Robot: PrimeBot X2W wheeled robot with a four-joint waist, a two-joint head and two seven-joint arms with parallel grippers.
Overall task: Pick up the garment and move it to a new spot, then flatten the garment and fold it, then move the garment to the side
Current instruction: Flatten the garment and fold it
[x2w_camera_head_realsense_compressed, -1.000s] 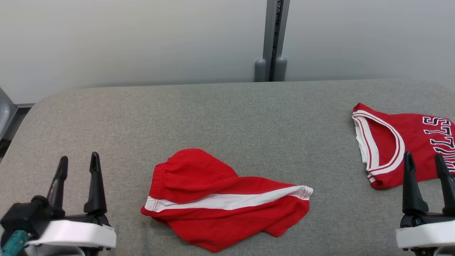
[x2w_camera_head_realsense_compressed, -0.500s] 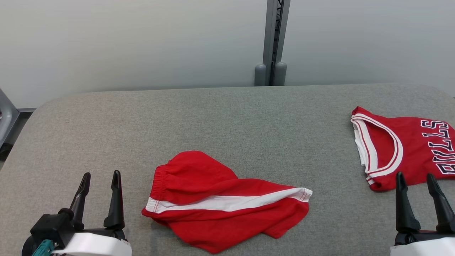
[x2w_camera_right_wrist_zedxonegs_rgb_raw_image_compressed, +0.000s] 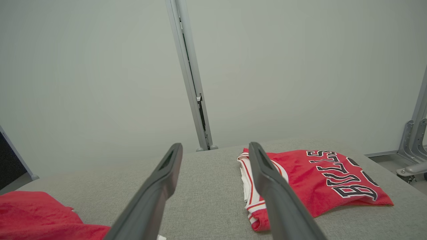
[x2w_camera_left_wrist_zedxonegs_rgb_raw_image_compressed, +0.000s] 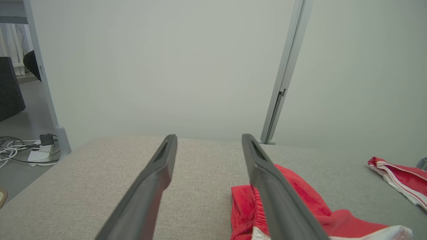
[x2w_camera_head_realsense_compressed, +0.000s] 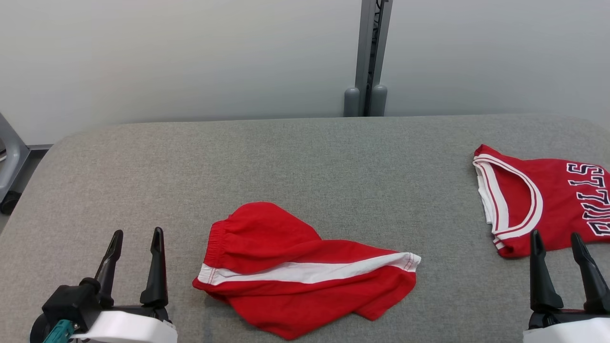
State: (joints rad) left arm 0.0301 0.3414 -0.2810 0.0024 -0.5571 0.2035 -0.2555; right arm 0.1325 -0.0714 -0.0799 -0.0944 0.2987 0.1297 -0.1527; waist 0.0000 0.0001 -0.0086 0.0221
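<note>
Next, my right gripper takes hold of the shorts by the stripe's hem end (x2w_camera_head_realsense_compressed: 410, 262), where a free edge sticks out while the red cloth (x2w_camera_head_realsense_compressed: 269, 237) lies slack.
The garment, crumpled red shorts (x2w_camera_head_realsense_compressed: 305, 271) with a white side stripe, lies on the grey padded table (x2w_camera_head_realsense_compressed: 333, 166) near its front middle. The shorts (x2w_camera_left_wrist_zedxonegs_rgb_raw_image_compressed: 310, 203) also show right of my left fingers, and the shorts (x2w_camera_right_wrist_zedxonegs_rgb_raw_image_compressed: 40, 213) at the right wrist view's lower left. My left gripper (x2w_camera_head_realsense_compressed: 137, 234) stands open and empty over the table, left of the shorts and apart from them; in its wrist view the left gripper (x2w_camera_left_wrist_zedxonegs_rgb_raw_image_compressed: 209, 137) points at the far wall. My right gripper (x2w_camera_head_realsense_compressed: 555, 235) is open and empty at the lower right; its wrist view shows the right gripper (x2w_camera_right_wrist_zedxonegs_rgb_raw_image_compressed: 215, 145) wide.
A folded red jersey (x2w_camera_head_realsense_compressed: 548, 200) with white trim and dark letters lies at the table's right end, just beyond my right fingertips; the jersey (x2w_camera_right_wrist_zedxonegs_rgb_raw_image_compressed: 320, 183) is flat. A grey post (x2w_camera_head_realsense_compressed: 369, 57) rises behind the table. Cables (x2w_camera_left_wrist_zedxonegs_rgb_raw_image_compressed: 20, 150) lie on the floor left.
The head camera has shifted a little. Both grippers now sit lower in the head view, and the left one has come right, closer to the shorts. Both garments lie as before.
</note>
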